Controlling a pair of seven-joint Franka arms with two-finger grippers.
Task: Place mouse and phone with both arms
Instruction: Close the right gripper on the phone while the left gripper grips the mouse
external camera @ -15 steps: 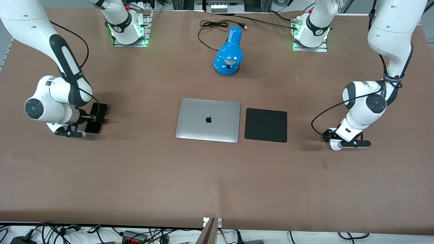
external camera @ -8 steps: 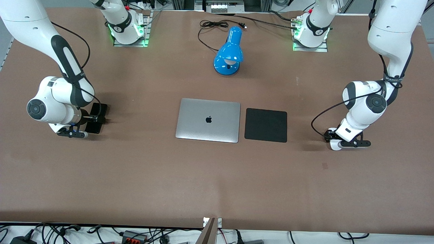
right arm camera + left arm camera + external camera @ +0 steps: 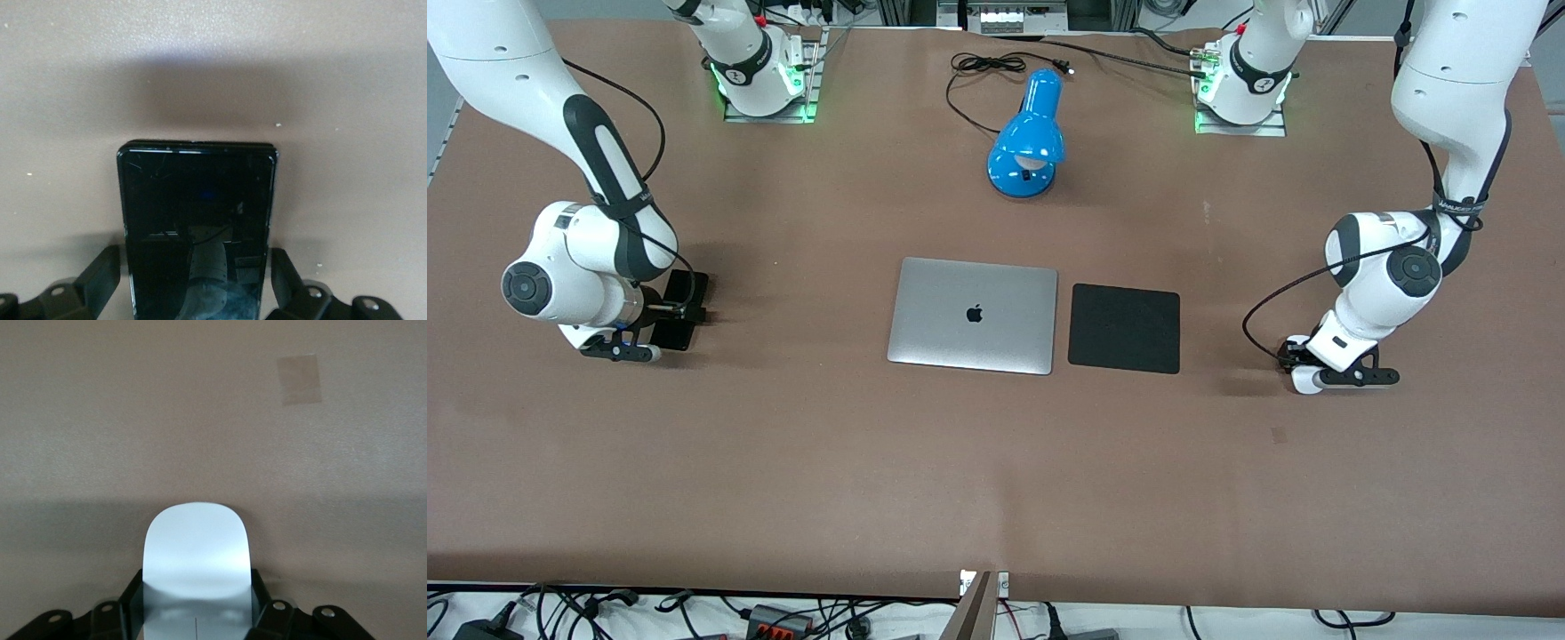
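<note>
I need to close my right gripper on the phone, because my fingers are beside both side edges of the black phone.
The black phone (image 3: 691, 286) lies flat on the brown table toward the right arm's end. My right gripper (image 3: 674, 312) is low over it. In the right wrist view the phone (image 3: 197, 213) sits between the fingers (image 3: 100, 273) with a narrow gap on each side, so my right gripper (image 3: 197, 273) is open around it. The white mouse (image 3: 1304, 380) rests on the table toward the left arm's end. In the left wrist view my left gripper (image 3: 197, 590) has both fingers (image 3: 132, 600) pressed on the sides of the mouse (image 3: 197, 547).
A closed silver laptop (image 3: 972, 315) lies mid-table with a black square pad (image 3: 1124, 327) beside it toward the left arm's end. A blue desk lamp (image 3: 1028, 142) and its cable stand nearer the bases. A small tape patch (image 3: 1279, 435) is near the mouse.
My right arm has shifted slightly toward the laptop and settled lower over the phone. My left arm and the mouse have hardly moved.
</note>
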